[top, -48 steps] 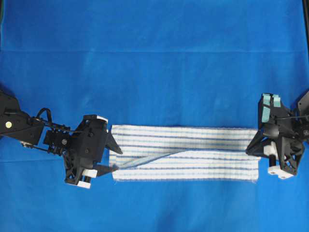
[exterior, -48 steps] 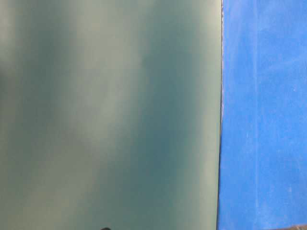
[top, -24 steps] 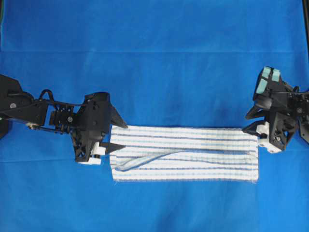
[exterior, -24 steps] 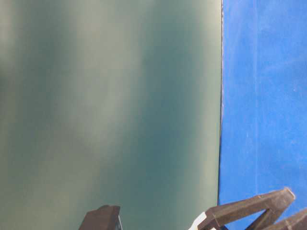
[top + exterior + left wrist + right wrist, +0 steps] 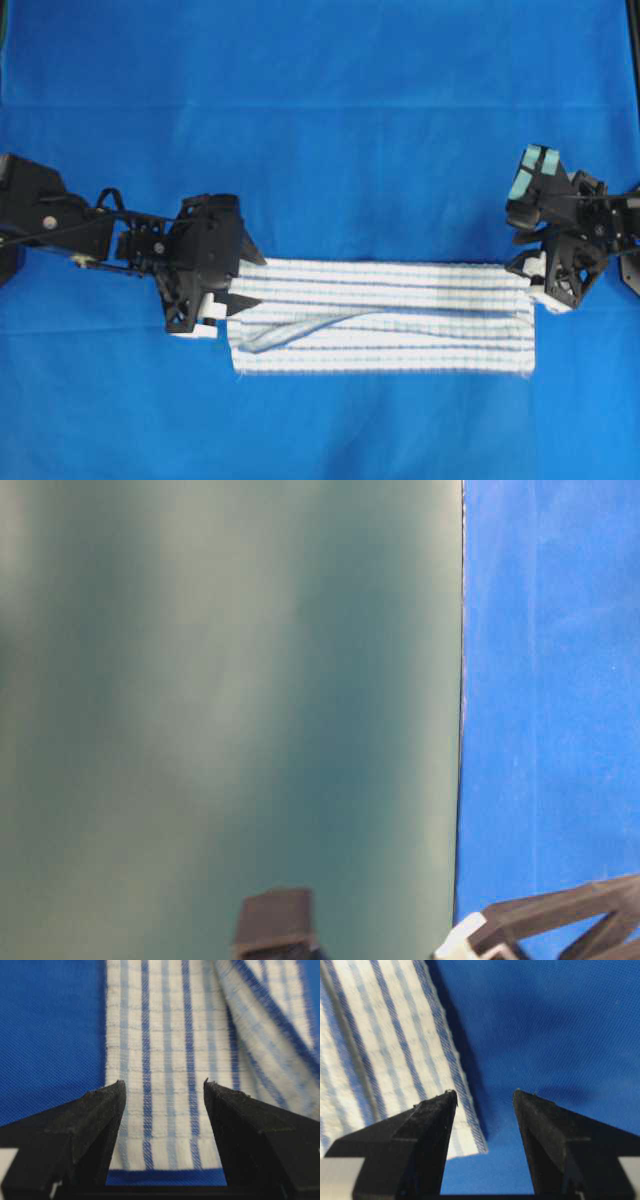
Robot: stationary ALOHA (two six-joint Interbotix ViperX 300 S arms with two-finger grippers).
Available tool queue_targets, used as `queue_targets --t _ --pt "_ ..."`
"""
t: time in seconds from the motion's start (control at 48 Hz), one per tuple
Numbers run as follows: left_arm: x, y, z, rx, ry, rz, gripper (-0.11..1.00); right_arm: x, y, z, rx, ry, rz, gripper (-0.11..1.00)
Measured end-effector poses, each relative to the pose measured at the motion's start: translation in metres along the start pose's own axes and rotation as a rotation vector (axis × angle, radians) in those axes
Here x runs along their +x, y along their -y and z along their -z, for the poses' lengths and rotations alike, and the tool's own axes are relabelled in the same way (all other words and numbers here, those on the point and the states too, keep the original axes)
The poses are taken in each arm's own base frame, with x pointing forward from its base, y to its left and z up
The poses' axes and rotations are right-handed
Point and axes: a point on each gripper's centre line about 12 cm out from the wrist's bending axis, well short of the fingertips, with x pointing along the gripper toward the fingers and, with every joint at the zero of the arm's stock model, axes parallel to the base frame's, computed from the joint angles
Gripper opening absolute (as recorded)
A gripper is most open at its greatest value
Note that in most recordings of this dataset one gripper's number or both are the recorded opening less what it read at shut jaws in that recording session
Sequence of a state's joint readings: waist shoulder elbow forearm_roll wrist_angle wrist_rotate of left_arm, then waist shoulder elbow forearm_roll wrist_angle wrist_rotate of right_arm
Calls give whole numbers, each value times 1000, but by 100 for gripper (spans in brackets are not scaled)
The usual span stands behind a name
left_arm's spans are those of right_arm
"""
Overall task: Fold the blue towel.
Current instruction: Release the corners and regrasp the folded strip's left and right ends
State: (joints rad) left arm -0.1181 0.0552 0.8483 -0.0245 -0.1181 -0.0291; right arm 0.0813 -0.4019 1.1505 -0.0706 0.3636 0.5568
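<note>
My left gripper grips the blue towel (image 5: 380,320) by its corner on the side away from the loose slanting fold next, to fold the towel.
The blue towel (image 5: 380,320), white with thin blue stripes, lies flat as a long folded strip on the blue table cover (image 5: 320,130). A loose fold edge runs slantwise across its left part. My left gripper (image 5: 245,283) stands open at the towel's left end. In the left wrist view the towel (image 5: 165,1035) passes between the spread fingers of that gripper (image 5: 163,1085), which grip nothing. My right gripper (image 5: 520,256) is open at the far right corner. There the towel (image 5: 380,1050) reaches under one finger, while the gap of the gripper (image 5: 484,1094) shows bare cover.
The blue table cover (image 5: 560,1020) stretches on all sides of the towel. The table-level view is mostly a blurred grey-green surface (image 5: 220,700), with blue cover (image 5: 550,680) at the right and dark gripper parts (image 5: 275,925) along the bottom edge.
Both grippers have shifted from the towel's near side toward its far edge. The right jaws opened wider and left the towel's right end. The towel lies as before.
</note>
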Motion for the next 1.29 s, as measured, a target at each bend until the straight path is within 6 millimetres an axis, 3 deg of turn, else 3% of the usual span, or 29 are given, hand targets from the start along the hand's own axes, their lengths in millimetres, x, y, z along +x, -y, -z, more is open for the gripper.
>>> queue_targets --t 0.291,0.645,0.728,0.895,0.978,1.29 --pt "25 -10 12 -18 -51 -22 57 12 2 7 22 -3 -11 55" --pt "27 -11 13 -35 -54 -24 55 20 3 12 39 -31 -3 53" --pt "26 -11 13 -36 -59 -24 49 20 3 12 39 -31 -3 44" --pt "26 -14 13 -62 -72 -30 16 21 -4 13 4 -31 -20 2" --pt "27 -13 12 -72 -85 -30 3 20 -8 13 -8 -28 -31 1" --pt "23 -13 12 -80 -107 -31 3 7 -17 7 -30 27 -75 1"
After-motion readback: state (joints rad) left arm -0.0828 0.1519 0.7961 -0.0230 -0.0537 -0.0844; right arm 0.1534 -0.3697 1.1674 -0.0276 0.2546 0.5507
